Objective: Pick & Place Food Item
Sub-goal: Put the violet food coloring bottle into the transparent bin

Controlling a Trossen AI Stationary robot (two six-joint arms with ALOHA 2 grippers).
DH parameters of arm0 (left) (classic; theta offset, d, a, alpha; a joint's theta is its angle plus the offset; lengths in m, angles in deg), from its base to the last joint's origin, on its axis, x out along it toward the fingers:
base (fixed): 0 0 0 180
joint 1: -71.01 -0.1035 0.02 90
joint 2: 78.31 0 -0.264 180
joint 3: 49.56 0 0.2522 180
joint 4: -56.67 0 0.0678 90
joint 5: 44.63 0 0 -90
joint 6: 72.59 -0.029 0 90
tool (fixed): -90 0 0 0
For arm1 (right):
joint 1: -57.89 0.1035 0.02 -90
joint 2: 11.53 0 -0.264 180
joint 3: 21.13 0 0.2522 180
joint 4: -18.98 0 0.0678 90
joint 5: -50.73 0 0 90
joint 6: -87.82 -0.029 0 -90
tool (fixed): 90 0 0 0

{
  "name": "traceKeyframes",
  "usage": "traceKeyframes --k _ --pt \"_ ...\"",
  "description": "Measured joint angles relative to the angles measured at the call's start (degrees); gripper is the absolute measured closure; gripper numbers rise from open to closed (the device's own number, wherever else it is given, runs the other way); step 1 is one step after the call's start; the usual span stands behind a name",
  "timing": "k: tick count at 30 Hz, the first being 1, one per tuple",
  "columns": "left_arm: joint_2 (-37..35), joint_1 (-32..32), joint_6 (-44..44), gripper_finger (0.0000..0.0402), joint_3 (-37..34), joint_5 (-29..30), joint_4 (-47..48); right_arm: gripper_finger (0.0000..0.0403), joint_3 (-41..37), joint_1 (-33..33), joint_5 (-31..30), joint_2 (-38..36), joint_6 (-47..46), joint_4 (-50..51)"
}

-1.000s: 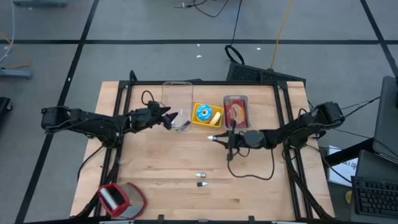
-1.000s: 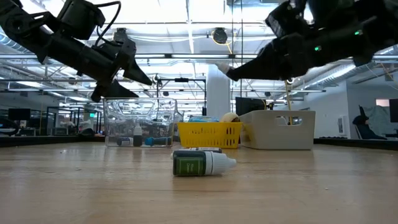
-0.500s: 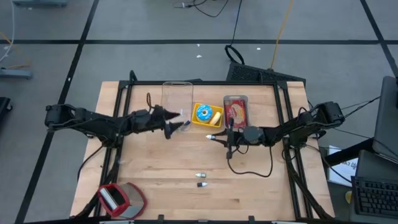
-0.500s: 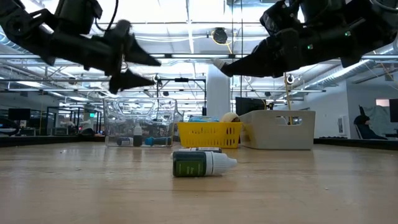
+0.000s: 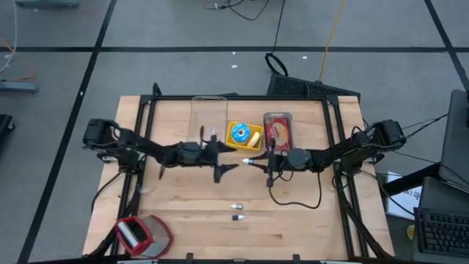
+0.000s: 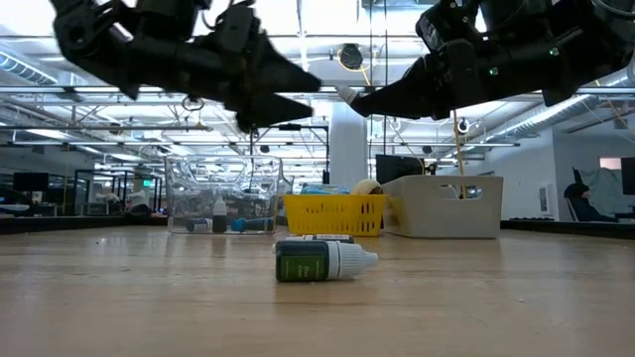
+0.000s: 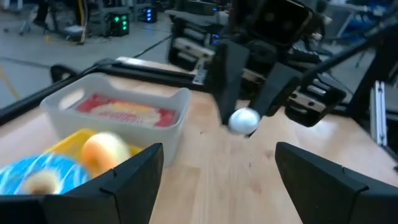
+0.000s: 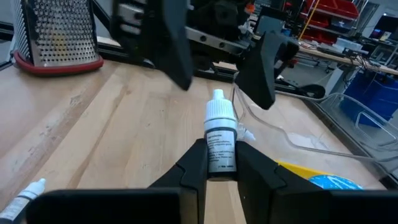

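The small dropper bottle will go in the clear plastic box (image 5: pixel 209 117), so my left gripper will next grab the bottle by its white cap (image 5: pixel 246 160).
My right gripper (image 5: pixel 253 162) hovers over the table's middle, shut on a small white dropper bottle (image 8: pixel 219 140). My left gripper (image 5: pixel 223 154) stands open just left of it, fingertips still short of the bottle's white cap (image 7: pixel 244 120). Behind them a yellow basket (image 5: pixel 243 136) holds a blue donut (image 5: pixel 239 133) and a yellowish item (image 7: pixel 102 149). A white bin (image 5: pixel 278 130) holds a red food pack (image 7: pixel 124 109). Both containers rest on the table. My right gripper pinches the dropper bottle's labelled body (image 8: pixel 219 155) between its two fingers. The fingers come level from the table's right and lie along the bottle. The cap end (image 8: pixel 219 112) sticks out past the fingertips, and the bottle is lifted clear of the table.
A clear plastic box (image 5: pixel 209 117) stands left of the yellow basket. Two small bottles (image 5: pixel 237 213) lie on the table nearer the front, one of them green-labelled (image 6: pixel 322 261). A red-rimmed grater (image 5: pixel 143 235) lies at the near left corner.
My left gripper has swung away from the clear box toward the table's right and a little nearer, rolling as it went. It now faces the right gripper's bottle and has stayed open. The right gripper has kept its place with the bottle.
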Motion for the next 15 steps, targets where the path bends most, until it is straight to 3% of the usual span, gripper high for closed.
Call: traceKeyframes --k 8,15 --pt "6.5 1.5 -8.4 0.0092 8.2 0.0 3.0 0.0351 0.0 0.0 0.0 0.0 -0.4 0.7" --pt "6.9 1.5 -10.3 0.0095 9.6 0.0 4.3 0.0351 0.0 0.0 0.0 0.0 -0.3 0.3"
